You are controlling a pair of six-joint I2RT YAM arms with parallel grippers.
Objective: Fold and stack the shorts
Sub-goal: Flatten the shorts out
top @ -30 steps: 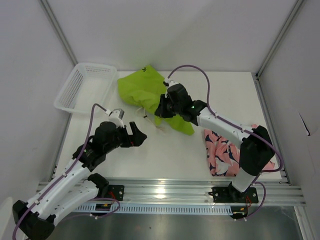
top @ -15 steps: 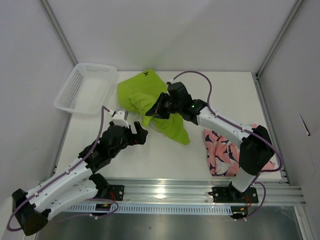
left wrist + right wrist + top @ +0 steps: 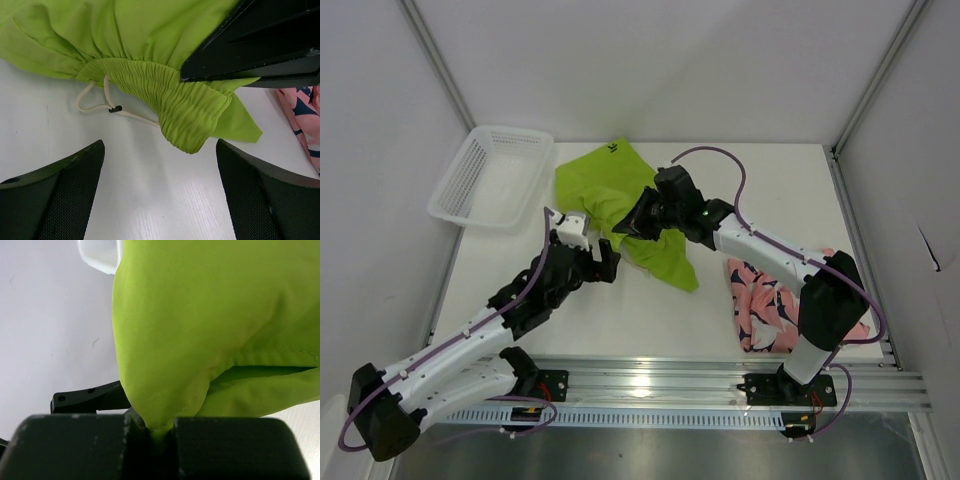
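My left gripper grabs the green shorts' elastic waistband at its near lifted end [image 3: 616,241] [image 3: 193,124] next, to spread the shorts out for folding.
The lime green shorts [image 3: 605,185] lie crumpled at the middle back of the table, with a small dark logo at their far edge. My right gripper [image 3: 628,226] is shut on a pinch of this green fabric [image 3: 165,365] and lifts it off the table. The elastic waistband [image 3: 185,112] and a white drawstring [image 3: 95,102] show in the left wrist view. My left gripper [image 3: 600,262] stands open just in front of the waistband, with nothing between its fingers [image 3: 65,192]. The pink shorts with navy print [image 3: 770,300] lie bunched at the right front.
A white mesh basket [image 3: 492,175] stands at the back left corner. Grey walls close in the table on three sides. A metal rail [image 3: 660,380] runs along the near edge, where both arm bases are bolted.
My left arm has reached forward and to the right, up to the green waistband. My right gripper has pulled the pinched green fabric a little to the left.
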